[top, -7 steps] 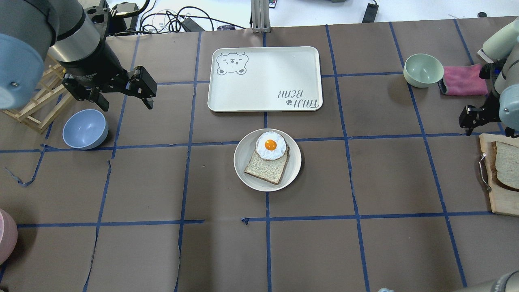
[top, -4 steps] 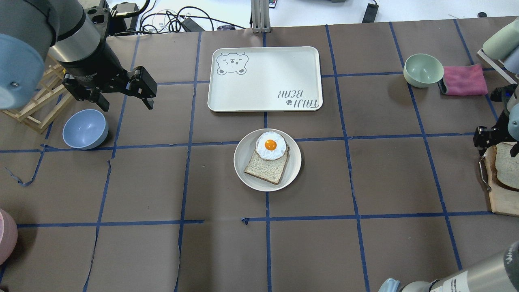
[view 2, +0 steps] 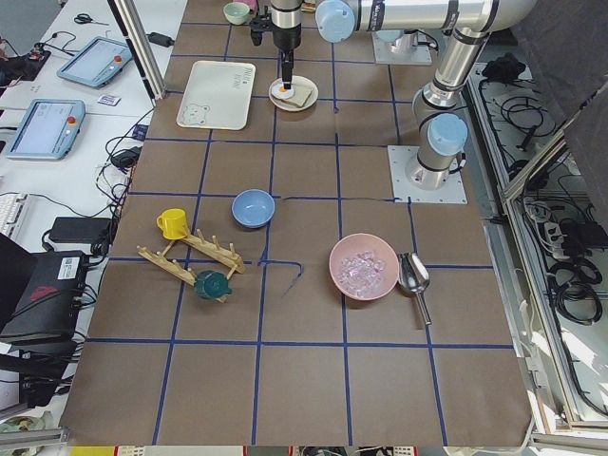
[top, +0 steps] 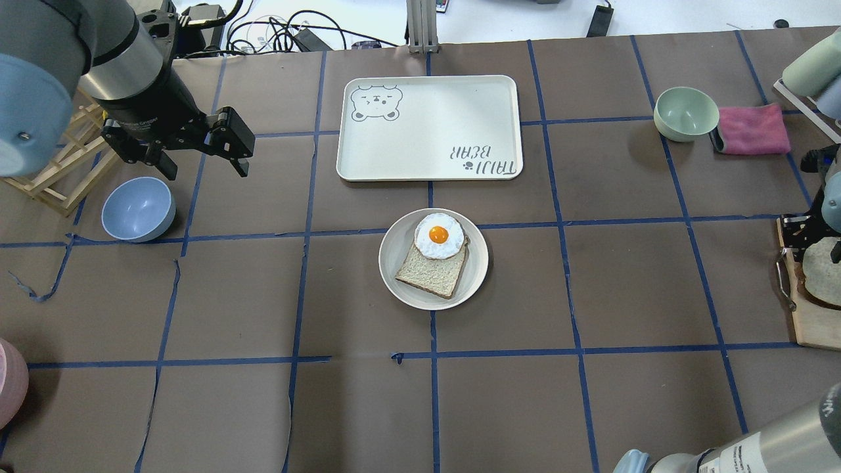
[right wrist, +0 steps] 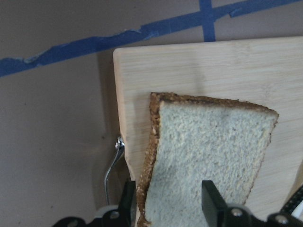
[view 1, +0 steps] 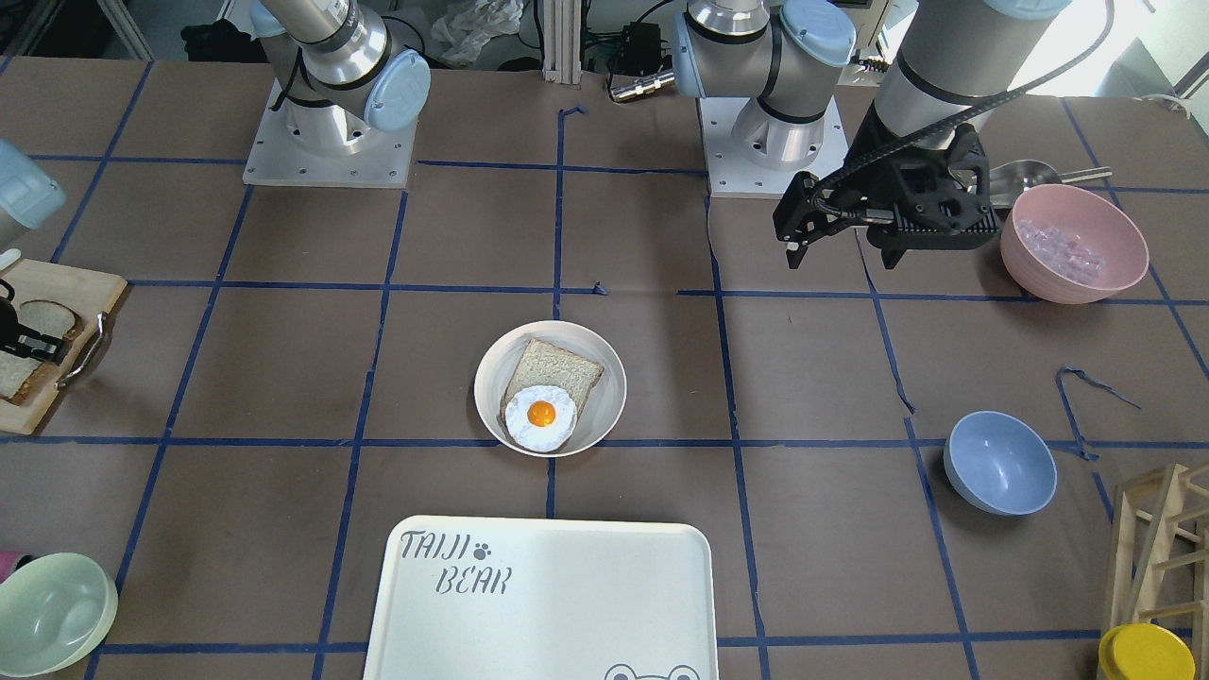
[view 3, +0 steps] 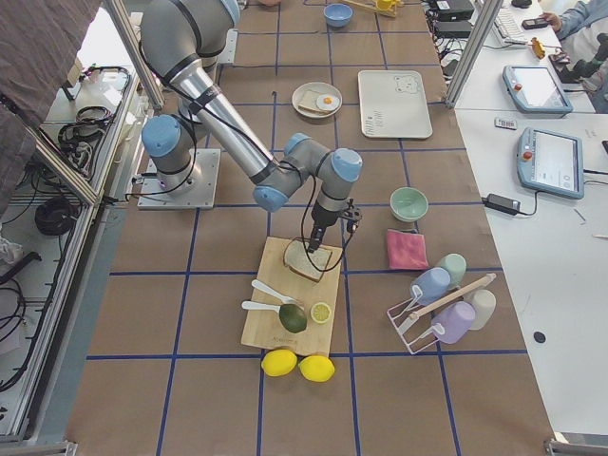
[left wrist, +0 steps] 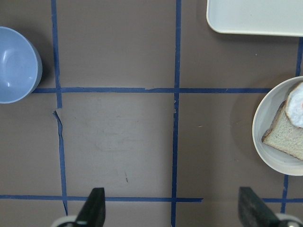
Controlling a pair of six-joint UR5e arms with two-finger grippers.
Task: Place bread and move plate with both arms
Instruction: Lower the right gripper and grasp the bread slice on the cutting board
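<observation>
Next, my right gripper grabs the bread by its crust edge (right wrist: 147,175). Then it places the bread on the plate.
The bread (right wrist: 208,151), pale with a dark brown crust, lies on a wooden cutting board (right wrist: 199,66) at the table's right edge; it also shows in the overhead view (top: 821,276). My right gripper (right wrist: 168,208) is open low over it, one finger outside the crust and one over the crumb; it also shows in the overhead view (top: 811,244). The off-white plate (top: 478,263) sits mid-table and holds a tan-crust slice (top: 430,272) with a fried egg (top: 438,234). My left gripper (top: 204,169) hovers open and empty at the far left, well away from the plate.
The white TAIJI BEAR tray (top: 427,125) lies behind the plate. A blue bowl (top: 138,209) and a wooden rack (top: 59,164) are under the left arm. A green bowl (top: 686,113) and a pink cloth (top: 752,129) are at the far right. A pink bowl (view 1: 1074,241) sits near the left base.
My right gripper has moved right and towards the robot, from beside the cutting board to over the bread, and has come down. The left arm has not moved.
</observation>
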